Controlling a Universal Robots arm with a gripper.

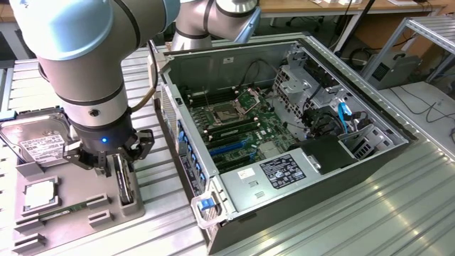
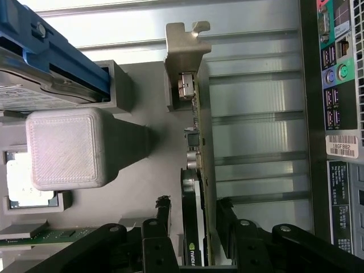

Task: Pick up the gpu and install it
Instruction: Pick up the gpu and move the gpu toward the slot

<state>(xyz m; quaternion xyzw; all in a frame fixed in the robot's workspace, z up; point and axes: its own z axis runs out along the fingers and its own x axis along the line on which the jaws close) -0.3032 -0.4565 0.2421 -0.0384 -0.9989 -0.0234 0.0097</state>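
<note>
The GPU has its bracket point(image 2: 185, 48) sticking out at one end, so the gripper will next grab the GPU across its flat sides, with one finger on the black shroud point(image 2: 196, 227) and the other on the back of the circuit board, to install it.
The gpu point(image 1: 126, 185) stands on its long edge in a slot of the grey holder tray point(image 1: 78, 178), at the exterior view's left beside the computer case. In the wrist view the gpu point(image 2: 199, 142) is seen edge-on, a thin black and brownish card with its silver end bracket point(image 2: 185, 51) at the far end. My gripper point(image 1: 121, 160) hangs right over the card, open. Its black fingers point(image 2: 162, 227) stand on either side of the card's near end, with a small gap on each side, and my gripper point(image 2: 193, 203) is not closed on it.
The open computer case point(image 1: 370, 120) lies on its side at the exterior view's right, motherboard point(image 1: 235, 125) exposed. The tray also carries a silver hard drive point(image 1: 42, 141), a processor point(image 1: 39, 194) and a green memory stick point(image 1: 64, 210). A grey block point(image 2: 65, 148) rises beside the card.
</note>
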